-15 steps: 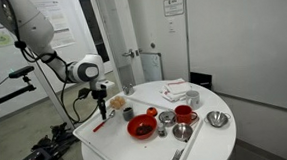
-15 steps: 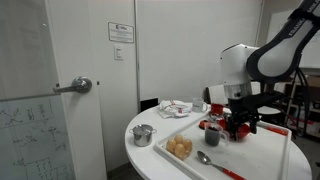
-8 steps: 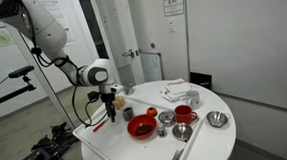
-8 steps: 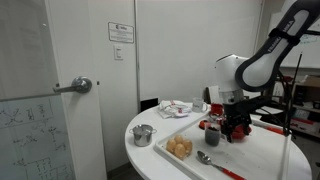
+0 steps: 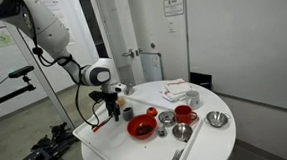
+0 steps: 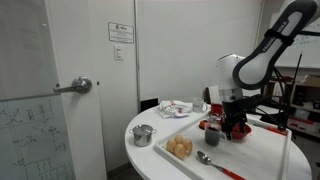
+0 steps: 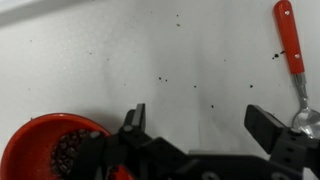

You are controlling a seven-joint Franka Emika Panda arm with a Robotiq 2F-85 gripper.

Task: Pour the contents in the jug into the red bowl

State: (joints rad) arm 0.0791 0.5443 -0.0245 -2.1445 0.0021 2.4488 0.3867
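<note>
The gripper takes hold of the jug by its handle next, leaving the jug's opening free to pour into the red bowl.
The red bowl [image 5: 141, 127] stands on the round white table, and in the wrist view [image 7: 55, 150] it holds dark bits and sits at the lower left. A group of small tan, egg-like things lies near the table's edge; it also shows in an exterior view [image 5: 119, 100] just behind the arm's wrist. It is out of the wrist view. My gripper [image 7: 200, 115] is open and empty. It hangs over bare table between the bowl and a red-handled spoon [image 7: 291, 55]. It shows in both exterior views [image 5: 112, 112] [image 6: 230, 127].
A small round red thing [image 5: 151, 112], steel cups [image 5: 166, 118], a red mug [image 5: 184, 114] and a steel bowl [image 5: 218, 118] stand beyond the red bowl. A steel cup [image 6: 143, 134] stands near the table's edge. Folded cloth [image 5: 176, 90] lies at the back.
The arm has swung in over the table and the gripper has come down closer to the surface beside the red bowl. The jaws stay open and empty.
</note>
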